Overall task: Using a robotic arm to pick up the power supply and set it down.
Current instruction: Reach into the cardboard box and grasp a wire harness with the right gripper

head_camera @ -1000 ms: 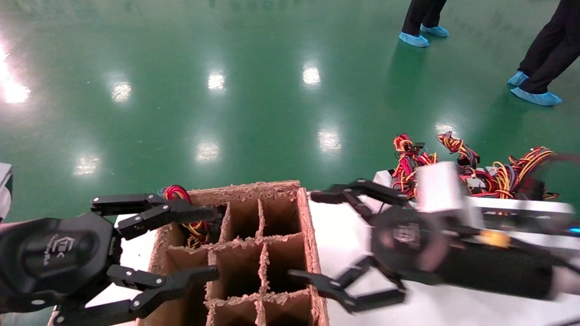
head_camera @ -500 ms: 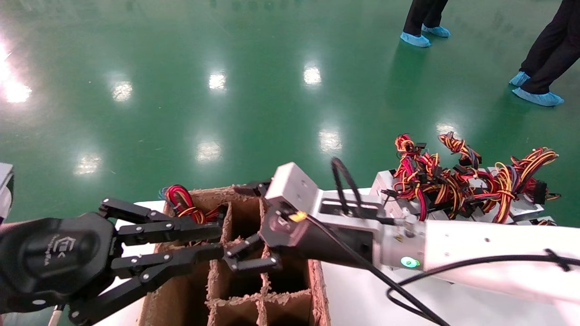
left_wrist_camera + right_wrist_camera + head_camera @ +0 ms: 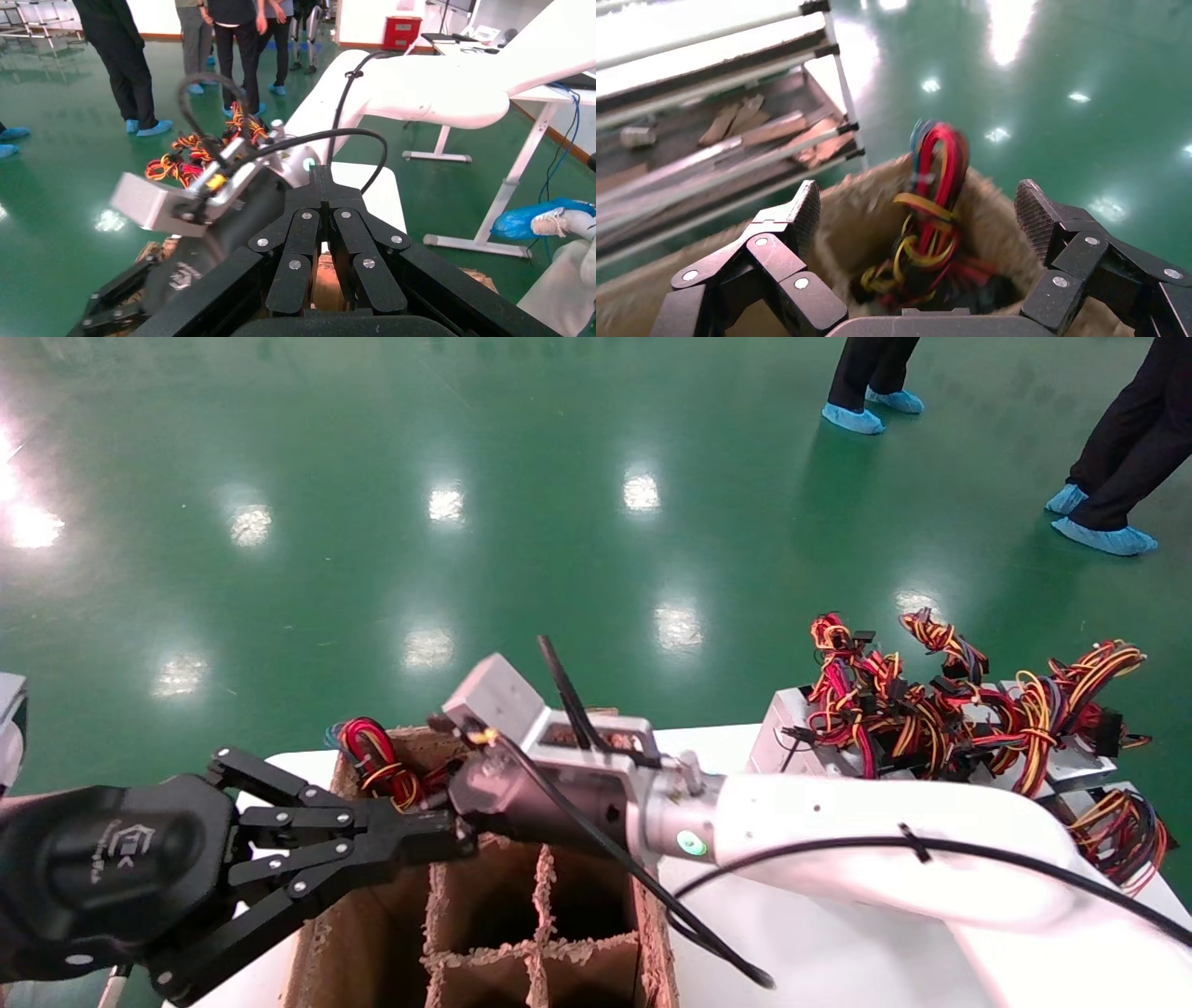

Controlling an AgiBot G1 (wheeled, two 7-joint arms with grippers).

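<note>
My right gripper's fingers stop short of the wire bundle's red loop, so it is too early to close. The gripper moves forward next, before closing on that loop.
One power supply sits in the back-left cell of the cardboard box; only its red, yellow and black wire bundle shows, and its metal case is hidden. My right gripper is open just above that cell, its fingertips still short of the wires' red loop, touching nothing. In the head view the white right arm reaches across the box, and its wrist hides most of the right gripper. My left gripper is shut and empty, its tips close beside the right wrist over the box's left side.
The brown cardboard box has several divider cells and stands on a white table. Several more power supplies with tangled wires are piled at the table's right. People stand on the green floor beyond. A shelf rack stands past the box.
My right arm swung left from above the table to the box's back-left cell, staying open. My left gripper closed from partly open to shut.
</note>
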